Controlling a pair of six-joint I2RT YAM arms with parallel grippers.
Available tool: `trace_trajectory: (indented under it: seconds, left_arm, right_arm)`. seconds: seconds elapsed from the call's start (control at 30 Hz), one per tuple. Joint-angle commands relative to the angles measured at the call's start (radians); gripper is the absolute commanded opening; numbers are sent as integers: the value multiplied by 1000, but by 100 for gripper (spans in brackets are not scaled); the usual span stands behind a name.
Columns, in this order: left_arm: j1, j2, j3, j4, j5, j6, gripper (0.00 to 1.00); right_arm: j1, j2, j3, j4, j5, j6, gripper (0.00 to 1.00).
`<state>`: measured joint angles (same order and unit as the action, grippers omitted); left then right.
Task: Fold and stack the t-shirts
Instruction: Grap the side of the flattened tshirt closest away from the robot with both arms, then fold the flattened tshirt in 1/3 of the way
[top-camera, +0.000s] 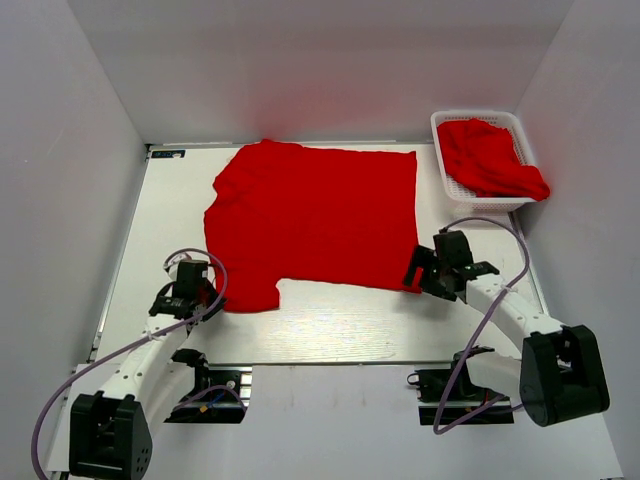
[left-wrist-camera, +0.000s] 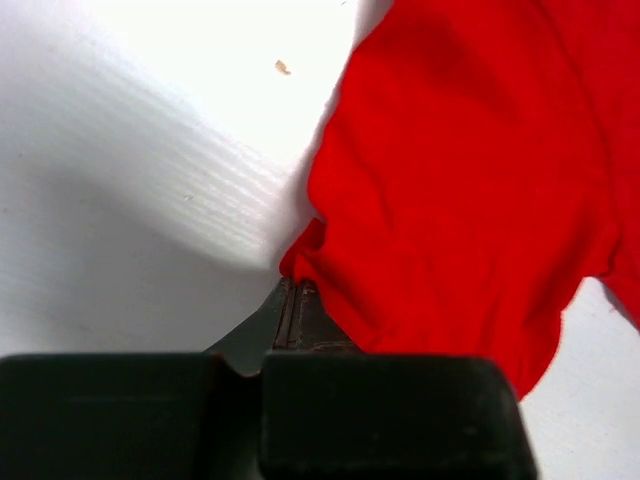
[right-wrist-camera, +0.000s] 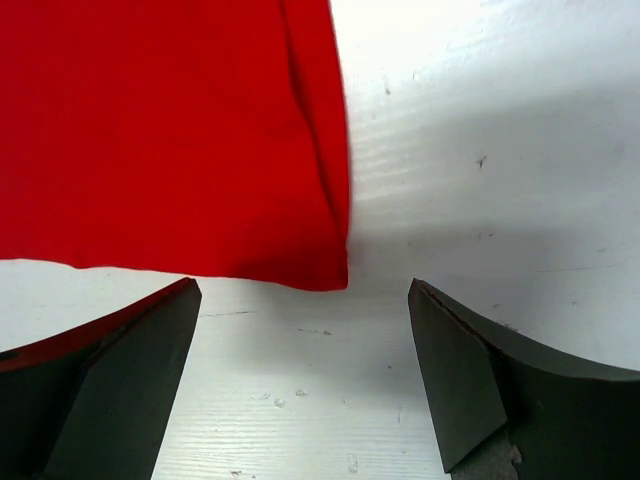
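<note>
I should next grab the t-shirt's near corner (top-camera: 414, 287) (right-wrist-camera: 330, 272) with my right gripper, opposite the pinched sleeve. Then I can fold the t-shirt's near side evenly over the rest.
A bright red t-shirt (top-camera: 315, 215) lies spread flat on the white table. My left gripper (top-camera: 210, 297) is at the shirt's near left sleeve. In the left wrist view its jaws are pressed together at their tips (left-wrist-camera: 296, 285), with the edge of the t-shirt (left-wrist-camera: 460, 180) bunched up and pinched there. My right gripper (top-camera: 413, 275) sits low at the shirt's near right corner. In the right wrist view it stands wide open (right-wrist-camera: 302, 285), and the t-shirt corner (right-wrist-camera: 170, 130) lies just ahead of the gap, with no cloth between the fingers.
A white lattice basket (top-camera: 440, 150) stands at the back right with a second crumpled red t-shirt (top-camera: 490, 160) in it, partly draped over its right rim. White walls close in the table on three sides. Bare table (top-camera: 330, 325) runs between the shirt and the arm bases.
</note>
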<state>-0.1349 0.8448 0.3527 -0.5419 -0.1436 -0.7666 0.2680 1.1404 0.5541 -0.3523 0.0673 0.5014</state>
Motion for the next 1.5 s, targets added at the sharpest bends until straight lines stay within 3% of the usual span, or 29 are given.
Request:
trace_trajectory:
  seconds: [0.0, 0.13, 0.27, 0.37, 0.4, 0.53, 0.97, 1.47]
  left_arm:
    - [-3, -30, 17, 37, 21, 24, 0]
    - [-3, -30, 28, 37, 30, 33, 0]
    - [-3, -30, 48, 46, 53, 46, 0]
    - [-3, -30, 74, 59, 71, 46, 0]
    - [-3, -30, 94, 59, 72, 56, 0]
    - [-3, -9, 141, 82, 81, 65, 0]
    - [8, 235, 354, 272, 125, 96, 0]
    - [17, 588, 676, 332, 68, 144, 0]
  right_arm:
    - [-4, 37, -17, 34, -32, 39, 90]
    - [0, 102, -20, 114, -57, 48, 90]
    - [-3, 170, -10, 139, -100, 63, 76]
    - [0, 171, -10, 153, -110, 66, 44]
    - [0, 167, -8, 151, -103, 68, 26]
    - [-1, 124, 6, 148, -96, 54, 0]
    - [-3, 215, 239, 115, -72, -15, 0]
    - [-22, 439, 564, 56, 72, -66, 0]
